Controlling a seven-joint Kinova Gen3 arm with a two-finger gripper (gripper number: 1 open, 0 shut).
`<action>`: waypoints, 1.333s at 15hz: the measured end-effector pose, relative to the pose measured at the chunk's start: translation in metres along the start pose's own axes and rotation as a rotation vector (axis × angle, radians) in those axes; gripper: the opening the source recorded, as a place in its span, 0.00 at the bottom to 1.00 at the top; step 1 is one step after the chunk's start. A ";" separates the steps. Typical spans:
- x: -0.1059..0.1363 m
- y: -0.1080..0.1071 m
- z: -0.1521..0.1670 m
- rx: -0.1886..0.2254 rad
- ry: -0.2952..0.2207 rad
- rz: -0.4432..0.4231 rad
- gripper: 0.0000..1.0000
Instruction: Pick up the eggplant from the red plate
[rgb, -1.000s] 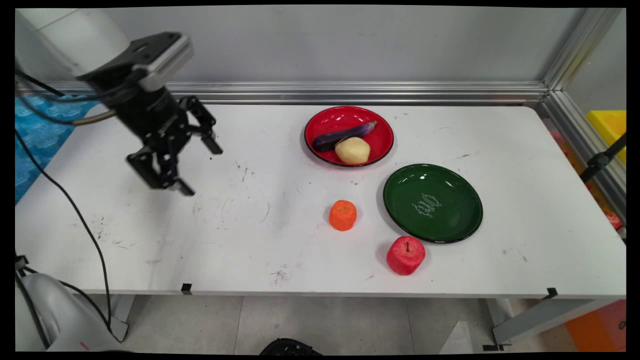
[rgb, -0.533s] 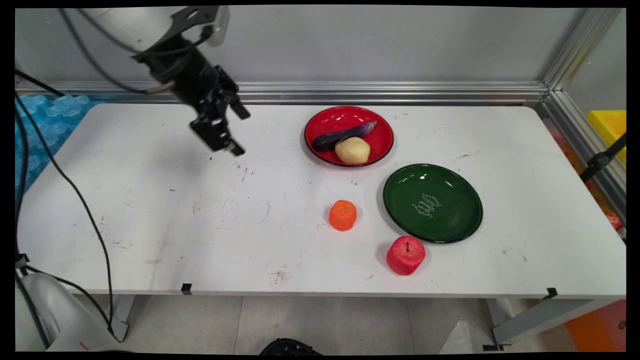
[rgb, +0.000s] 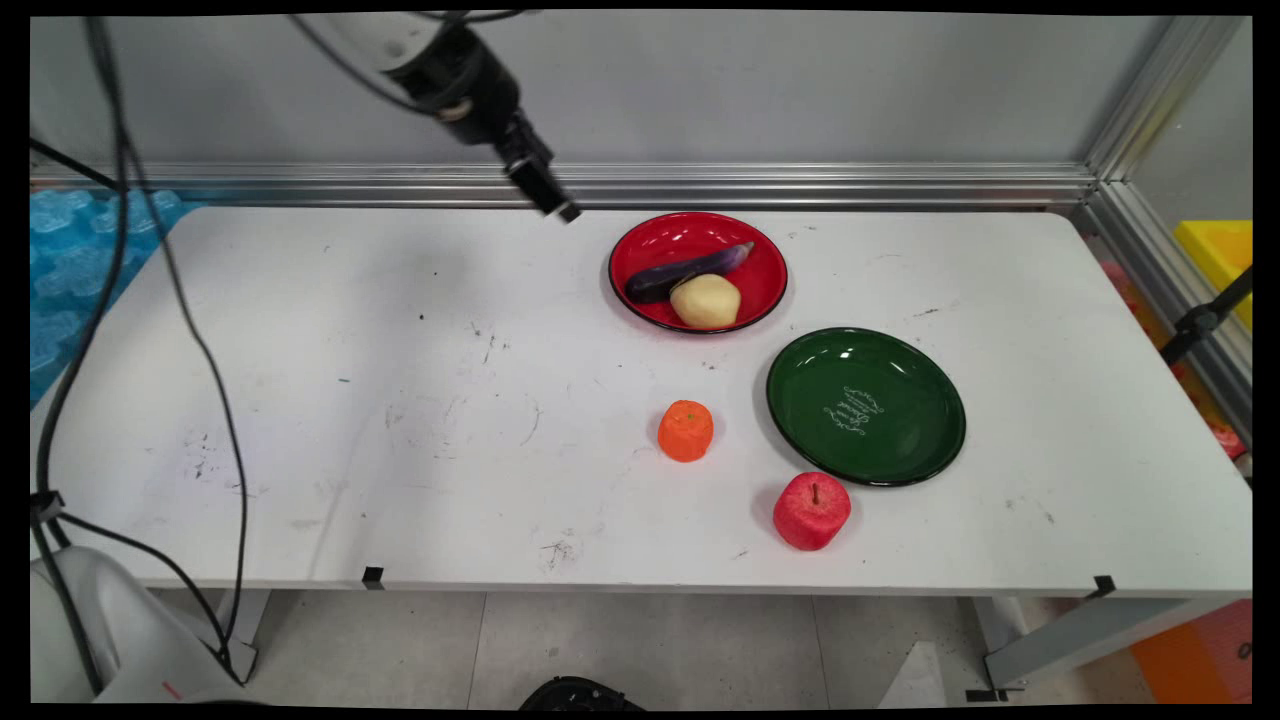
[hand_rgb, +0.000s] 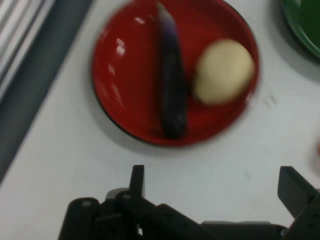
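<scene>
The eggplant has to come out of the red plate. I will grab it next with my gripper around the middle of its long body (rgb: 686, 274) and lift it.
My gripper (rgb: 555, 205) hangs high over the table's back edge, just left of the red plate (rgb: 765, 262), and it is open with nothing between its fingers. On that plate lie a purple eggplant (rgb: 685, 272) and a pale potato (rgb: 705, 300). In the hand view the gripper (hand_rgb: 215, 187) sits below the red plate (hand_rgb: 125, 80), with the eggplant (hand_rgb: 171, 75) and the potato (hand_rgb: 222, 71) side by side on it. An orange (rgb: 685, 430) and a red apple (rgb: 811, 510) stand on the table farther forward.
A green plate (rgb: 865, 405) with nothing on it lies right of the orange, and its edge shows in the hand view (hand_rgb: 302, 22). An aluminium rail (rgb: 800, 185) runs along the back of the table. Black cables (rgb: 200, 350) hang at the left.
The gripper has swung from the table's left side to the right and back, ending near the red plate. Nothing on the table has moved.
</scene>
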 end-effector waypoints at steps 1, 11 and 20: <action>0.008 -0.004 0.008 0.019 0.011 -0.034 1.00; 0.068 -0.024 0.104 0.117 0.050 -0.271 1.00; 0.096 -0.013 0.199 0.101 -0.030 -0.290 1.00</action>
